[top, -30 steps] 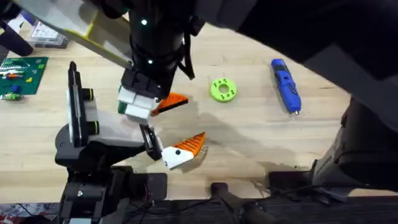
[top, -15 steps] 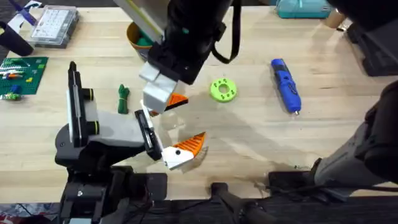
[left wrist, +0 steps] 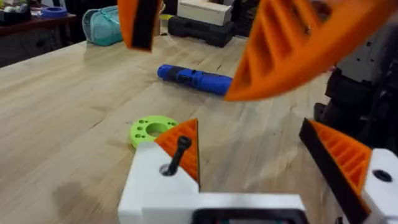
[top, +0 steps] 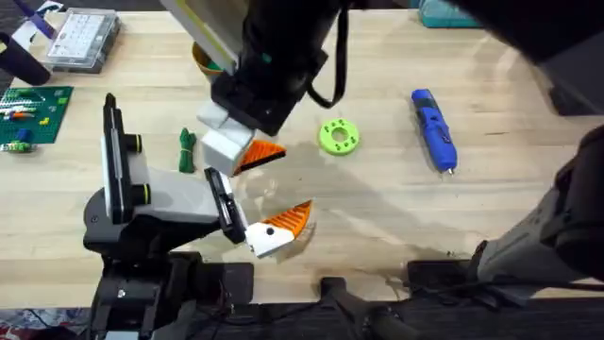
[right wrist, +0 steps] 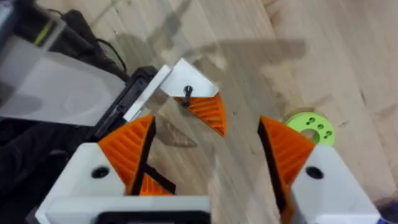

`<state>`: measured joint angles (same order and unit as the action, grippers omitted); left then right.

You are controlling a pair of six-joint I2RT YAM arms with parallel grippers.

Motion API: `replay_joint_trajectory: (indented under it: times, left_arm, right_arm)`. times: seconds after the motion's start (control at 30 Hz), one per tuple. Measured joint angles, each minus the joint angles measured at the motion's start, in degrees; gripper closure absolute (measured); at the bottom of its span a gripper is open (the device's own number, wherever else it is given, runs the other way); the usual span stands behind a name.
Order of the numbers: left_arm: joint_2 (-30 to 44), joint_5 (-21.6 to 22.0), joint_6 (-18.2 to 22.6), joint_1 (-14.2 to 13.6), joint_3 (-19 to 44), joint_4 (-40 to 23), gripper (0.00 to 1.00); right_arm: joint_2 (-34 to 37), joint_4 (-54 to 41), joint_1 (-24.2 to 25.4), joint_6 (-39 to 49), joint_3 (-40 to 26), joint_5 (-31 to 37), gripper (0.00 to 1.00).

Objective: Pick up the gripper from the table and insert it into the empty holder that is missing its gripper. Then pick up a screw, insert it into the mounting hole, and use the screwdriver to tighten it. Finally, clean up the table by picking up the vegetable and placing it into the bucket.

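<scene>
The small black screw needs to be set in the mounting hole. My right gripper will grab it by its protruding end next.
The holder (top: pixel 156 198), a grey-white body with a black end plate, lies at the lower left as my left gripper (top: pixel 296 177). Its two orange-ribbed fingers stand apart, open, with nothing between them. The gripper (top: pixel 262 153) sits at the plate's far end. A screw (left wrist: pixel 177 154) stands out of its white base. My right gripper (right wrist: pixel 206 124) hovers open just above it, holding nothing. The blue screwdriver (top: pixel 433 127) lies on the table (top: pixel 377 217) at the right. The dark-green bundle of cord (top: pixel 186 151) lies beside the holder's black frame. The right arm half hides the orange bucket (top: pixel 200 59) at the back.
A lime-green ring disc (top: pixel 338 137) lies between the holder's fingers and the screwdriver. A clear compartment box (top: pixel 83 38) and a green board (top: pixel 33 113) sit at the far left. The right arm looms dark across the top and right.
The right arm swung away from above the bundle of cord toward the back right, then a little back left. The bundle of cord and the bucket came into sight. Nothing was taken or let go.
</scene>
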<state>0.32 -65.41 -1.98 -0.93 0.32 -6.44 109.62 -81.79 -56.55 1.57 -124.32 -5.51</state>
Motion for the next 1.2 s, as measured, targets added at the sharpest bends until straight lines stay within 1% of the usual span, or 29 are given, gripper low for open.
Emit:
replay_joint_trajectory:
  times: [0.17, 0.57, 0.83, 0.93, 0.97, 1.2]
  left_arm:
    - [-0.01, -0.01, -0.01, 0.00, 0.00, 0.00, 0.014]
    - [-0.01, 0.00, 0.00, 0.00, 0.00, 0.00, 0.015]
    - [-0.01, 0.00, 0.00, 0.00, 0.00, 0.00, 0.013]
    - [0.00, 0.00, 0.00, 0.00, 0.00, 0.00, 0.013]
    - [0.00, 0.00, 0.00, 0.00, 0.00, 0.00, 0.013]
    - [0.00, 0.00, 0.00, 0.00, 0.00, 0.00, 0.013]
  right_arm:
    - [0.01, 2.02, -0.04, -1.28, 3.03, -0.12, 0.004]
    - [0.01, 1.58, -1.07, -1.62, 3.14, -0.21, 0.004]
    - [0.01, 1.66, -1.07, -1.83, 3.16, -2.41, 0.006]
    - [0.01, 1.88, -1.07, -2.09, 3.16, -2.77, 0.045]
    - [0.01, 1.90, -1.07, -2.17, 3.16, -2.81, 0.080]
    - [0.09, 2.02, -1.07, -2.71, 3.16, -3.02, 0.216]
